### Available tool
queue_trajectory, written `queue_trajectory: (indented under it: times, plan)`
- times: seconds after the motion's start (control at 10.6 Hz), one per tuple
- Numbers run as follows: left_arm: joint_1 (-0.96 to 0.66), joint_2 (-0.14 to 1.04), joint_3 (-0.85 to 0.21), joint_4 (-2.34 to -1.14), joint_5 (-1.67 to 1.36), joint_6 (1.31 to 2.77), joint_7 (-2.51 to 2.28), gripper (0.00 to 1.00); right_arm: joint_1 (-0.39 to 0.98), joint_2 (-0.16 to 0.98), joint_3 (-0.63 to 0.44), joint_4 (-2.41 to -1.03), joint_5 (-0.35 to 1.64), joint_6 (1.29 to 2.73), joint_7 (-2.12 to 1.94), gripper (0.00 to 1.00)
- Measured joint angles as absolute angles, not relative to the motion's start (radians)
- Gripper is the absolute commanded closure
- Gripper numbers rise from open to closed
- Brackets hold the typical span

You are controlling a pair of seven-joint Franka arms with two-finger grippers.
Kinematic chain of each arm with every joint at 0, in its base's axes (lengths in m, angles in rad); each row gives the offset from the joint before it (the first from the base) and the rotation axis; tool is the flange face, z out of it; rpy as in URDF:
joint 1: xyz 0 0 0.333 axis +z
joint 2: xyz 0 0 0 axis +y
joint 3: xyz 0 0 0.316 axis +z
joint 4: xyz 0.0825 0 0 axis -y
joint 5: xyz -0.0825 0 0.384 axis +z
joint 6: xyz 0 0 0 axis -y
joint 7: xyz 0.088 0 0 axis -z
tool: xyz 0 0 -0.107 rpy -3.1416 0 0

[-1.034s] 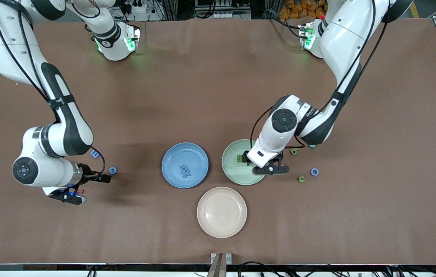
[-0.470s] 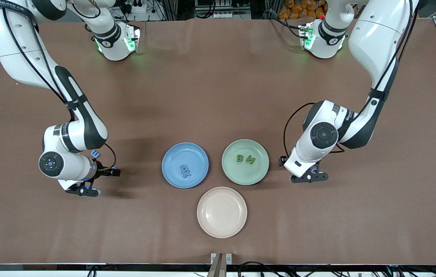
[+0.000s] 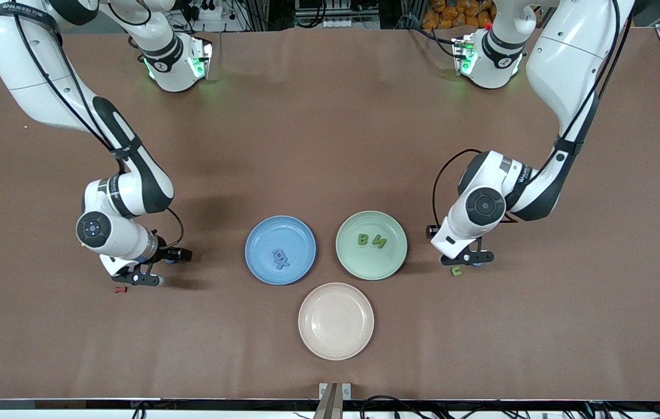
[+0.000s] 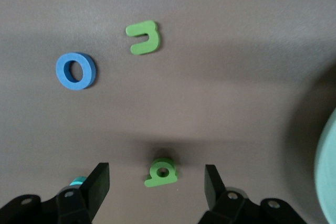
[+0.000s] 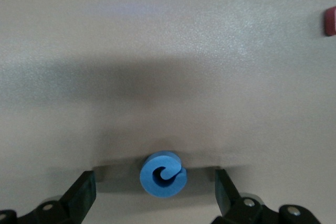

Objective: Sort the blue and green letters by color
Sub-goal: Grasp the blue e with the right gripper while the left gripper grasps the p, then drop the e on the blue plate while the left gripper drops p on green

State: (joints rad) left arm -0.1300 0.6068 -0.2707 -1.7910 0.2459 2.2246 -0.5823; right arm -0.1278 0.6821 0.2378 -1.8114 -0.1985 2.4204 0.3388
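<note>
The right gripper is ready to close on the G: its fingers are around the blue G [image 5: 163,174] near the table, so they would hold the G if they closed now.
My left gripper [image 3: 456,247] is open, low over the table beside the green plate [image 3: 391,263]. In the left wrist view a green P [image 4: 161,172] lies between its fingers [image 4: 97,186]; the arm hides it in the front view. A green U [image 3: 456,270] and a blue O [image 4: 76,71] lie close by. A green B [image 3: 363,239] and N [image 3: 379,241] lie in the green plate. My right gripper [image 3: 160,266] is open, and a blue G [image 5: 163,174] lies between its fingers [image 5: 83,192]. Two blue letters [image 3: 279,258] lie in the blue plate [image 3: 260,233].
An empty beige plate [image 3: 336,344] sits nearer the front camera than the other two plates. A dark red letter [image 3: 120,288] lies on the table close to my right gripper. The green plate's rim [image 4: 328,171] shows in the left wrist view.
My left gripper left the N in the green plate and moved off to over the green P. My right gripper moved toward the plates to the blue G, uncovering the red letter.
</note>
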Motion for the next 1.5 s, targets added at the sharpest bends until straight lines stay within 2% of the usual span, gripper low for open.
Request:
queue_trajectory:
  times: [0.09, 0.19, 0.28, 0.38, 0.47, 0.75, 1.13, 1.22, 1.41, 1.5]
  plan:
    - [-0.129, 0.607, -0.271, -1.800, 0.246, 2.225, -0.581, 0.35, -0.129, 0.676, 0.238, -1.817, -0.199, 2.421, 0.339, 0.00]
    - [-0.129, 0.607, -0.274, -1.808, 0.246, 2.225, -0.580, 0.38, -0.130, 0.670, 0.238, -1.819, -0.199, 2.421, 0.339, 0.13]
    - [-0.130, 0.607, -0.277, -1.817, 0.246, 2.234, -0.580, 0.38, -0.131, 0.665, 0.238, -1.822, -0.199, 2.421, 0.339, 0.60]
    - [-0.130, 0.607, -0.279, -1.831, 0.246, 2.260, -0.580, 0.37, -0.132, 0.662, 0.238, -1.823, -0.199, 2.421, 0.339, 0.94]
    - [-0.130, 0.607, -0.280, -1.853, 0.246, 2.298, -0.580, 0.37, -0.134, 0.661, 0.238, -1.824, -0.199, 2.421, 0.339, 1.00]
    - [-0.129, 0.607, -0.280, -1.905, 0.246, 2.368, -0.580, 0.38, -0.141, 0.660, 0.237, -1.825, -0.199, 2.421, 0.340, 1.00]
    - [-0.124, 0.604, -0.280, -1.909, 0.246, 2.374, -0.571, 0.40, -0.141, 0.654, 0.238, -1.821, -0.198, 2.419, 0.356, 1.00]
    - [-0.123, 0.604, -0.280, -1.909, 0.246, 2.374, -0.570, 0.42, -0.140, 0.642, 0.246, -1.801, -0.198, 2.363, 0.389, 1.00]
    - [-0.122, 0.603, -0.280, -1.910, 0.246, 2.374, -0.568, 0.48, -0.137, 0.607, 0.296, -1.696, -0.198, 2.127, 0.473, 1.00]
    - [-0.122, 0.603, -0.280, -1.911, 0.246, 2.374, -0.562, 0.58, -0.135, 0.593, 0.324, -1.626, -0.196, 2.009, 0.513, 1.00]
